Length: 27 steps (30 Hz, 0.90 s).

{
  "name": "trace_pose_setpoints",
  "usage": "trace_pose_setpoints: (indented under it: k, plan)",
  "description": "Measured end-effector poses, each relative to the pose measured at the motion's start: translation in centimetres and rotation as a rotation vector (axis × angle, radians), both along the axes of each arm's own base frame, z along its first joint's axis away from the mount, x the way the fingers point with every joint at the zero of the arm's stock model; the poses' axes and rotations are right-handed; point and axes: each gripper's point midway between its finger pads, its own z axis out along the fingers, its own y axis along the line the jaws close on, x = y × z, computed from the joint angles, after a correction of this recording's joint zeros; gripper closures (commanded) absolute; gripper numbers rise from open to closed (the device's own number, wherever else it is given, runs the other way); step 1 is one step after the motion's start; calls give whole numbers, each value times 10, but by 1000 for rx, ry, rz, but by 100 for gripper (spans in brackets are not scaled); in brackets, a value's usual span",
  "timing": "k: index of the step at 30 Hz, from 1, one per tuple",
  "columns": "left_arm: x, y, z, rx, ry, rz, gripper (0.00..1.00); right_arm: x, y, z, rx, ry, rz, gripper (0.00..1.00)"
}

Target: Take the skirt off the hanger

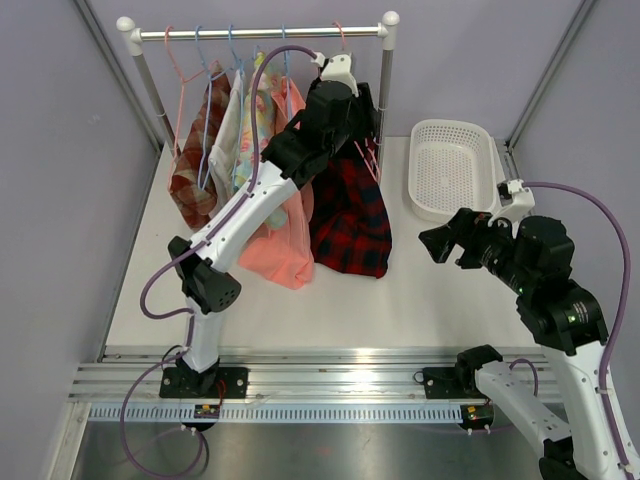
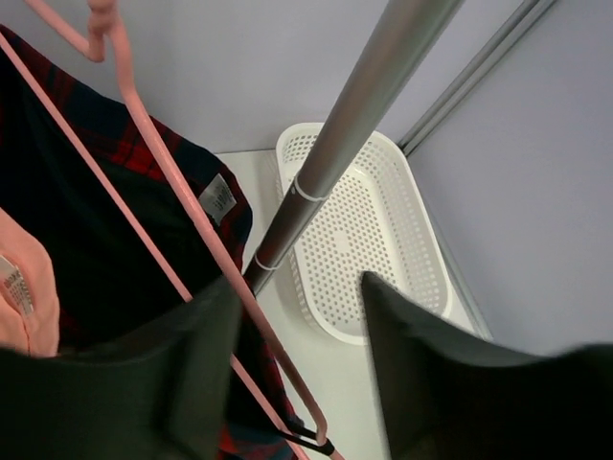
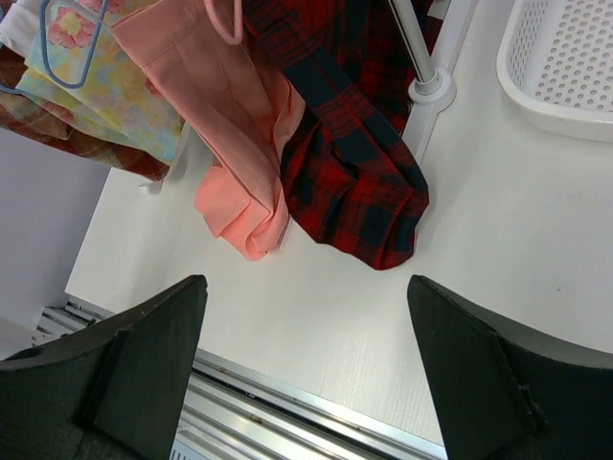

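Note:
My right gripper grabs the plaid skirt by its hanging cloth beneath the hanger's arm [image 1: 362, 212] [image 3: 368, 171] next, so that it can pull the skirt off the hanger.
The red-and-black plaid skirt [image 1: 350, 215] hangs from a pink hanger [image 2: 153, 144] at the right end of the rack, and its hem rests on the table. It also shows in the left wrist view [image 2: 105, 249] and the right wrist view [image 3: 354, 163]. My left gripper [image 1: 358, 118] is raised at the hanger's right shoulder. It [image 2: 299, 287] is open, and the hanger's arm runs between the fingers close to the left one. A black loop [image 2: 306, 441] catches the hanger's end. My right gripper [image 1: 436, 243] is open and empty [image 3: 306, 287] over bare table right of the skirt.
The rack bar [image 1: 260, 32] also carries a pink garment [image 1: 285, 250], a floral one [image 1: 255, 120] and a brown plaid one [image 1: 195, 170] on hangers. The rack's right pole [image 2: 364, 105] stands just behind the skirt. A white perforated basket [image 1: 412, 180] sits at the back right.

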Motion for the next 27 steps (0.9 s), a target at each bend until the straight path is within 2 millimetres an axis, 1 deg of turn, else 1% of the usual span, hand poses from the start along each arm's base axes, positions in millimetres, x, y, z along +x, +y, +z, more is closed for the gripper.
trace_pose_setpoints:
  k: [2,3,4,6,10,13,15,19,22,24,27]
  plan:
    - [2,3,0,6,-2,16,81,-1,0,-2,-3,7,0,7]
    - [2,3,0,4,-4,22,83,-2,-1,-3,-4,10,0,7]
    - [3,4,-1,5,-1,28,91,-2,-1,-3,-5,11,0,8]
    - [3,5,-2,5,4,35,100,-3,-1,-5,-5,12,1,8]
    - [2,6,-1,9,2,30,100,-4,3,-6,3,15,25,11]
    - [0,7,2,5,-1,30,100,3,12,-1,20,-2,61,11]
    - [-2,8,5,3,-3,29,100,15,18,2,22,1,75,12]
    - [-10,10,19,-11,-21,25,100,52,34,5,-20,15,94,13]
    - [-22,10,34,-23,-48,12,100,80,60,5,-95,20,127,13]
    - [-28,11,48,-36,-72,7,100,89,75,7,-122,16,151,13]
    - [-33,16,69,-66,-107,7,100,89,85,15,-124,-9,167,13]
